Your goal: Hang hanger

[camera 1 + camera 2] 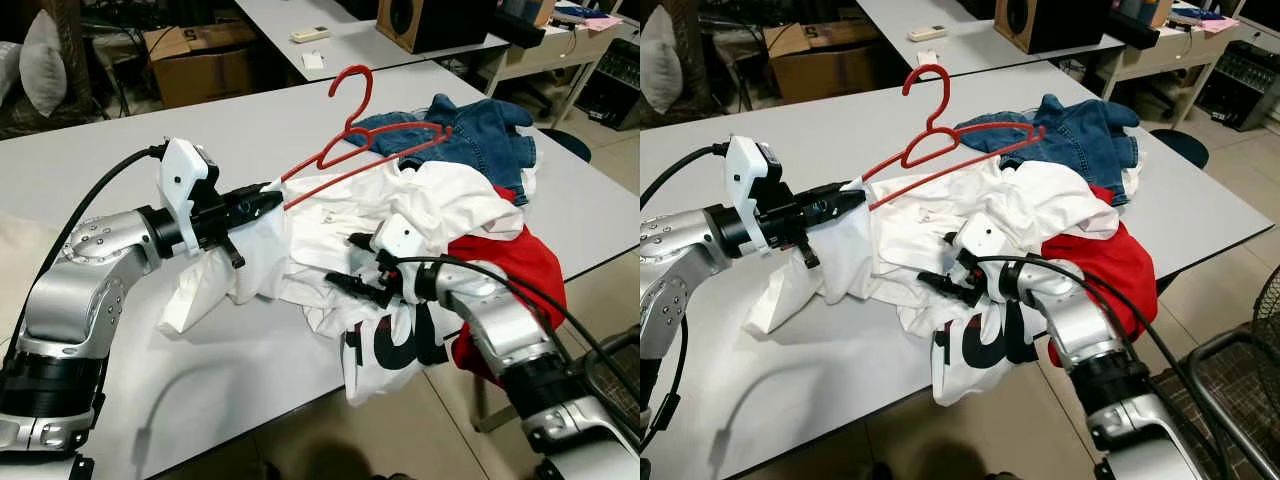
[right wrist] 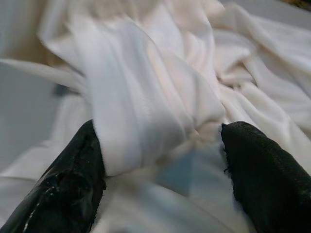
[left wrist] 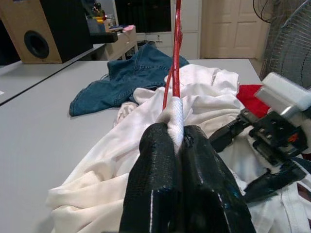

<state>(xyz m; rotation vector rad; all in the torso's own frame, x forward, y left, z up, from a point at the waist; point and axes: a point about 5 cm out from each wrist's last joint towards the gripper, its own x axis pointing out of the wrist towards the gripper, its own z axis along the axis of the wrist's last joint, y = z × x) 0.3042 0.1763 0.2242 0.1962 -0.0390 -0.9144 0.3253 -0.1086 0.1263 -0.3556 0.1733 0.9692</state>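
Observation:
The robot's right gripper next needs to grab the white cloth by its raised fold, because the rest of the cloth is lying loose and crumpled on the tabletop.
A red wire hanger slants up over the grey table, its hook in the air. My left gripper is shut on the hanger's lower end, with white shirt fabric pinched around the wire. The white T-shirt lies crumpled on the table, and part of it hangs over the front edge. My right gripper is open at the shirt's near side, a fold of white cloth between its fingers.
Blue jeans and a red garment lie heaped with the shirt at the table's right. Behind stand a second table with a remote, a speaker and a cardboard box. A fan cage stands low right.

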